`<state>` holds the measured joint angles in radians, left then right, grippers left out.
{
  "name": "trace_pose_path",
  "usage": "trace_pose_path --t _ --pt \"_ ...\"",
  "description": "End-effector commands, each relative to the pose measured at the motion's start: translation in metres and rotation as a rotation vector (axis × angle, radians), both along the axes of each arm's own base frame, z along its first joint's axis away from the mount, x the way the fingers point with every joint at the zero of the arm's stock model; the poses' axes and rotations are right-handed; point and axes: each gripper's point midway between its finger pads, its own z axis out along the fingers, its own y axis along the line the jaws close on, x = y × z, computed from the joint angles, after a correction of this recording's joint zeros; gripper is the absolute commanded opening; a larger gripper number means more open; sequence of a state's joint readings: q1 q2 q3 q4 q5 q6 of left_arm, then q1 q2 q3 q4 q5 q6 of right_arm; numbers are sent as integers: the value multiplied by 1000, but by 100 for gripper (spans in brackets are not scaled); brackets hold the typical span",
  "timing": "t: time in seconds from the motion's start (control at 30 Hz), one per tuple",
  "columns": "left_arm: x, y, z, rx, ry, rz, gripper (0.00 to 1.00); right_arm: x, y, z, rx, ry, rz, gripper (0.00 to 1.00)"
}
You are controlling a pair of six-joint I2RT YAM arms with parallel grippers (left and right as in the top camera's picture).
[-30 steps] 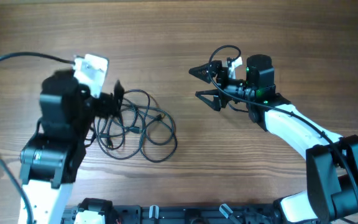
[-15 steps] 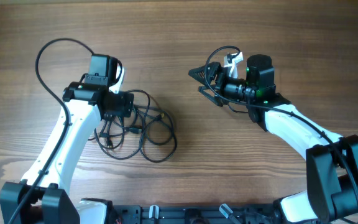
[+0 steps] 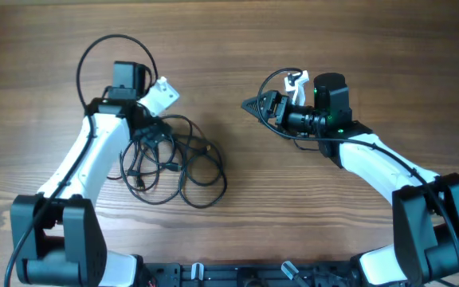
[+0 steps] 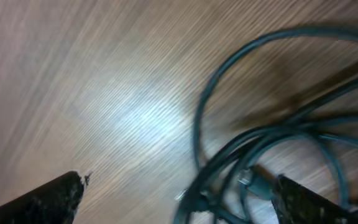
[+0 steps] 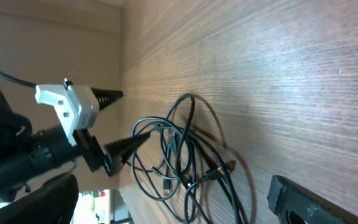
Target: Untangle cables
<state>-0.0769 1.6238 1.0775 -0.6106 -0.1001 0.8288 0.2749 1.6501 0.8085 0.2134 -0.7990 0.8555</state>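
Observation:
My left gripper grabs the cables by the looped parts at the pile's edge next. That leaves the rest free for my right gripper to untangle.
The cables (image 3: 183, 159) lie as one tangled pile of thin black loops on the wooden table, left of centre. My left gripper (image 3: 146, 132) hangs over the pile's upper left edge. In the left wrist view its jaws stand wide apart, left gripper (image 4: 179, 202) open, with strands of the cables (image 4: 241, 143) and a small plug (image 4: 253, 182) lying between the fingers, nothing pinched. My right gripper (image 3: 252, 104) is apart from the pile, to its right, pointing left. The right wrist view shows this right gripper (image 5: 176, 208) open and empty, looking at the cables (image 5: 179, 152).
The left arm's own thick black wire (image 3: 102, 56) arcs above the arm at the back. The wooden table (image 3: 229, 32) shows bare wood behind and between the arms. A black rail (image 3: 229, 275) runs along the front edge.
The left arm has come down and its gripper now sits over the pile's upper left edge. The right gripper has rolled about its axis and stayed in place.

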Motion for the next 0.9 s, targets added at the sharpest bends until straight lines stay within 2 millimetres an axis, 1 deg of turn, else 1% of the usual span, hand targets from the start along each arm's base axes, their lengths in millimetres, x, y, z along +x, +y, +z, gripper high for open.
trace_pose_path --t 0.0,0.07,0.13,0.17,0.2,0.23,0.27,0.3,0.33,0.43,0.53,0.6,0.63,0.67,0.7,0.73,0.77,0.8,0.83,0.87 --pt "0 20 -16 -10 48 -91 98 4 -3 0 -32 -46 -8 100" --pt "-4 22 -28 -75 85 -79 97 7 -5 -1 -41 -46 -24 100" --pt "-7 19 -39 -120 117 -82 96 7 -5 -1 -37 -39 -28 98" --pt "-8 19 -44 -115 129 -96 89 7 -5 -1 -31 -25 -35 96" --pt "-7 19 -49 -113 137 -103 74 7 -5 -1 -31 -24 -35 93" --pt "-7 19 -53 -117 143 -103 50 7 -5 -1 -31 -25 -35 91" --pt "-7 17 -56 -126 151 -106 32 7 -5 -1 -31 -24 -34 88" --pt "-8 16 -60 -135 161 -108 5 7 -5 -1 -31 -23 -35 86" --pt "-8 15 -63 -138 166 -108 4 7 -5 -1 -31 -24 -34 85" --pt "-8 13 -63 -149 165 -111 4 7 -5 -2 -32 -25 -34 85" --pt "-5 9 -52 -145 135 -124 4 7 -5 -2 -32 -24 -35 85" --pt "-1 4 -36 -139 89 -138 4 7 -5 -1 -31 -24 -34 85" --pt "3 1 -21 -137 47 -144 4 6 -5 -1 -31 -24 -34 84" --pt "10 -4 3 -142 -30 -134 4 6 -4 -1 -26 -23 -28 84" --pt "15 -5 22 -149 -91 -119 4 3 -2 1 -12 -21 -8 83" --pt "22 -6 55 -171 -201 -79 4 0 1 3 2 -20 13 83" --pt "26 -6 82 -198 -287 -38 4 -5 3 6 21 -18 41 83" --pt "27 -6 113 -244 -385 21 4 -9 7 11 46 -22 74 83" --pt "26 -6 132 -276 -441 56 4 -12 10 16 70 -36 102 83" --pt "21 -9 152 -316 -490 75 4 -15 14 25 105 -65 144 85"
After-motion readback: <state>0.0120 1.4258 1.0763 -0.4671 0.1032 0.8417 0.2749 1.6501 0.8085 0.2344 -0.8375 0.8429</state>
